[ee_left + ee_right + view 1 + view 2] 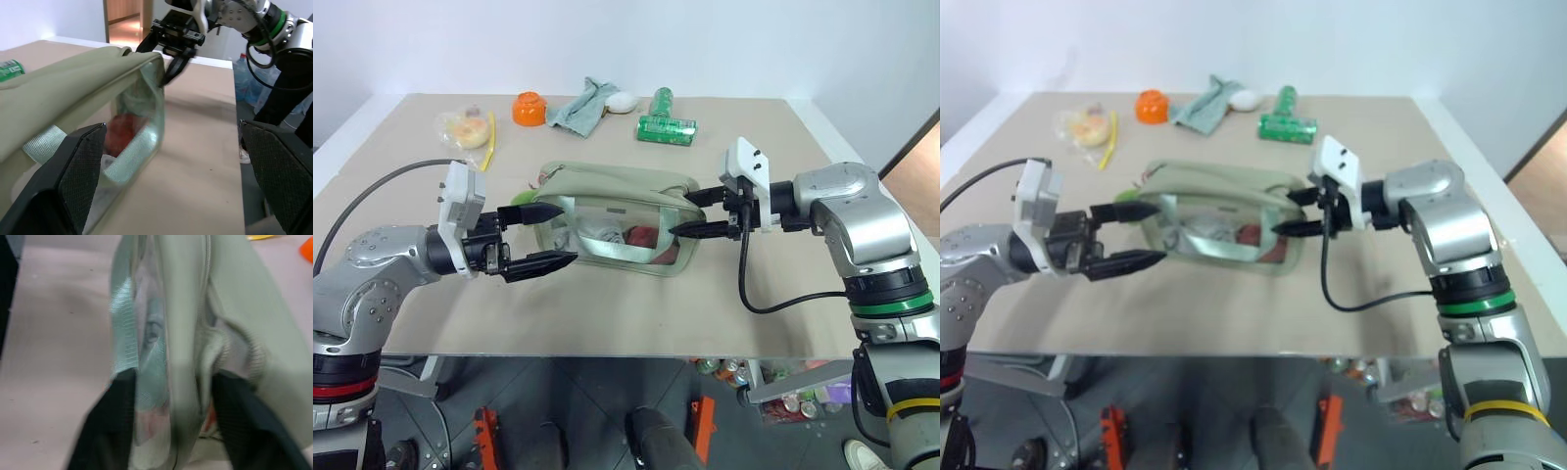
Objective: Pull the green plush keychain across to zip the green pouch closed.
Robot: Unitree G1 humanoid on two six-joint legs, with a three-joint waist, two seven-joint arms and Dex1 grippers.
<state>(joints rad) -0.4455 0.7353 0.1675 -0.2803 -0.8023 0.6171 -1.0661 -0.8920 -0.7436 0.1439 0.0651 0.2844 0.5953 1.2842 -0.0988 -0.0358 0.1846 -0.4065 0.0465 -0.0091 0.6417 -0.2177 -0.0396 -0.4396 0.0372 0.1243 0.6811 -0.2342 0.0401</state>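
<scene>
The robot's right gripper next needs to grab the fabric fold at its end (pixel 688 215) to hold the green pouch (pixel 612 201) steady for zipping.
The green pouch (pixel 607 220) lies in the middle of the table, with pale sage fabric on top, clear sides and things inside. The green plush keychain (pixel 520 198) shows as a small lime-green bit at the pouch's left end, just above my left gripper's upper finger. My left gripper (pixel 553 235) is wide open and level, its fingers at the pouch's left end. My right gripper (pixel 697 213) is open at the right end. In the right wrist view its fingers (pixel 110 431) stand on either side of the pouch's (pixel 181 333) end fabric.
At the back of the table (pixel 607 323) are an orange cup (pixel 529 108), a teal-grey cloth (pixel 582 106), a white object (pixel 623 101), a green can (pixel 666 127) lying down and a clear bag of food (pixel 465 127). A black cable hangs below my right gripper.
</scene>
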